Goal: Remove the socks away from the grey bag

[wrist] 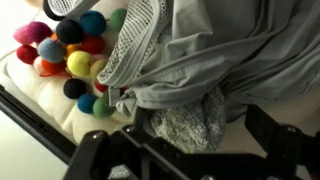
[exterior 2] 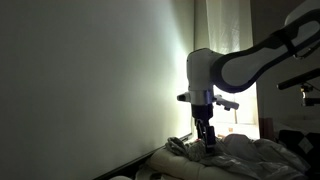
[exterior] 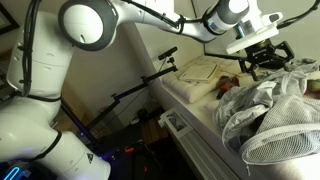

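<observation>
My fingers are on both sides of the speckled sock point(wrist: 185, 122) and reach down into the cloth in an exterior view. My gripper should close on the sock now.
A grey cloth bag point(wrist: 225, 45) with a mesh part point(wrist: 140, 35) lies on a white table. A speckled grey sock point(wrist: 185, 122) sticks out from under its edge. In the wrist view my gripper point(wrist: 185, 150) is open, with the sock between its two dark fingers. In the second exterior view the gripper's fingers reach down into the cloth point(exterior: 270, 115) point(exterior 2: 255, 155). The sock shows in the second exterior view, by the gripper fingers.
A bunch of coloured pom-pom balls point(wrist: 65, 50) lies on a cream pad point(wrist: 40, 95) next to the bag; it also shows in an exterior view point(exterior: 228, 86). The table's edge point(exterior: 190, 125) runs close by. A dark stand point(exterior: 140, 90) is beside the table.
</observation>
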Controlling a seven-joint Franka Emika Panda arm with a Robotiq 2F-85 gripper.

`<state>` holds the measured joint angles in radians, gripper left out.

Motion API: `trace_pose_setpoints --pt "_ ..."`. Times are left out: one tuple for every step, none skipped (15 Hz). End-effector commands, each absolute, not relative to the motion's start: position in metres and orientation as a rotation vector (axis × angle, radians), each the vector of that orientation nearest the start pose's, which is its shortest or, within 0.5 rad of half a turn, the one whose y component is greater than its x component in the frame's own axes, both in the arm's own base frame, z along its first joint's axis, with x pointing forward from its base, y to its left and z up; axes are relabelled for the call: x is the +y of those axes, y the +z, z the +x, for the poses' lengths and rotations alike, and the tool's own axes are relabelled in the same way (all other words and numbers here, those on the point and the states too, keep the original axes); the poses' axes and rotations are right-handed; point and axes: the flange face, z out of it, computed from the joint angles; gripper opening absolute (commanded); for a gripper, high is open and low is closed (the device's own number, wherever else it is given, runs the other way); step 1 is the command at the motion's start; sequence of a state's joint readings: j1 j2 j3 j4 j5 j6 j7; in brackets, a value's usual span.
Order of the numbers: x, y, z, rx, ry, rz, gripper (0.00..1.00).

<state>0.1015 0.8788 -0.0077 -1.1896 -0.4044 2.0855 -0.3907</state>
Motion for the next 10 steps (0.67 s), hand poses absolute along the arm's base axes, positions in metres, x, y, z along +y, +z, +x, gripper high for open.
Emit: trace_pose_setpoints --pt "0.056 0.258 0.766 -1.181 0.042 -3.301 1.0" --pt "0.057 0.258 0.766 -1.176 0.047 -3.304 1.0" --pt "0.058 0.257 0.766 -1.18 0.048 -3.301 1.0" --pt "0.058 0.258 0.766 -1.179 0.047 -3.304 1.0" --pt "0.059 0.26 0.765 -1.178 0.045 -3.306 1.0" --pt "0.059 0.263 0.765 -1.172 0.035 -3.307 1.0" --pt "0.059 0.266 0.765 -1.173 0.02 -3.306 1.0" --pt "0.058 0.268 0.765 -1.158 0.018 -3.316 1.0" --pt "0.058 0.268 0.766 -1.164 0.013 -3.313 1.0" --pt "0.058 0.268 0.766 -1.156 0.011 -3.316 1.0"
